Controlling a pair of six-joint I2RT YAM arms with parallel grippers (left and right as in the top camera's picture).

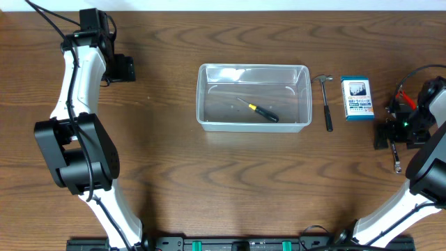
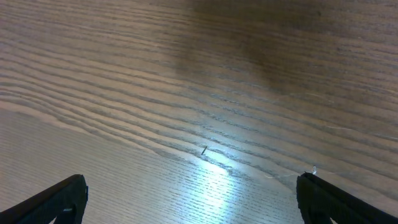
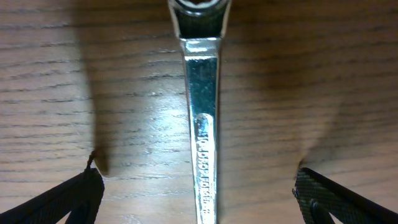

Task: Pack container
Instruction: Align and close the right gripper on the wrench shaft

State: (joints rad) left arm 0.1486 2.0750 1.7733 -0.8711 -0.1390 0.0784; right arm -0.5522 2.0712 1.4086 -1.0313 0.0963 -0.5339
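Observation:
My right gripper's fingers meet their shadows on the wood with the wrench's handle [image 3: 204, 173] between them, so it is time to close and catch the handle.
The clear plastic container [image 1: 253, 97] sits in the middle of the table with a black-and-yellow screwdriver [image 1: 259, 110] lying inside. A small hammer [image 1: 326, 101] lies just right of it. A silver wrench [image 3: 202, 124] lies flat on the wood, its end showing in the overhead view [image 1: 396, 162]. My right gripper [image 3: 198, 196] is open, low over the wrench, one finger on each side of the shaft, apart from it. My left gripper [image 2: 193, 199] is open and empty over bare wood at the far left [image 1: 125, 68].
A small blue-and-white box [image 1: 356, 98] stands right of the hammer, close to my right arm. The table's back edge runs along the top of the overhead view.

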